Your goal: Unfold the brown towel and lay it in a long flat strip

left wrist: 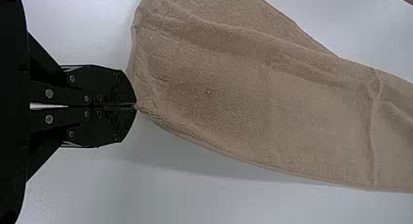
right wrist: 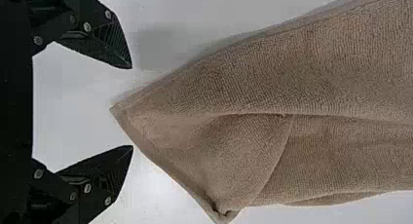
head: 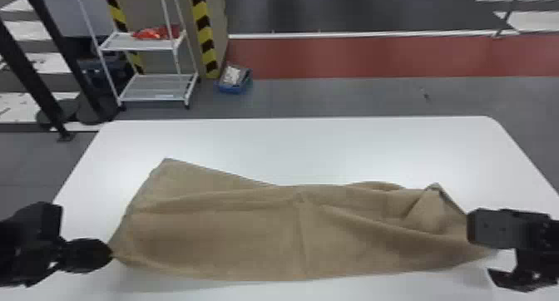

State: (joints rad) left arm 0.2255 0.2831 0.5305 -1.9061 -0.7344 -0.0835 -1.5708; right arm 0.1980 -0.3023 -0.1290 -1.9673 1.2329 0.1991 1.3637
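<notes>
Next, my right gripper grabs the towel's pointed corner [right wrist: 124, 109], which sticks out between its open fingers while the rest lies spread wide.
The brown towel [head: 249, 233] lies spread wide across the table, with long creases and a folded-over peak near its right end. My left gripper [head: 111, 254] is at the towel's near left corner; in the left wrist view this gripper [left wrist: 136, 106] is shut on the tip of that corner of the towel [left wrist: 219, 102]. At the towel's right end stands my right gripper [head: 482, 254]. In the right wrist view the right gripper [right wrist: 131, 107] is open, and a pointed corner of the towel [right wrist: 219, 87] lies between its fingertips, untouched by them.
The white table [head: 312, 146] extends beyond the towel's far edge. Past it on the floor stand a white wire shelf [head: 154, 88] holding something red, a blue box [head: 235, 79], and black posts at the left.
</notes>
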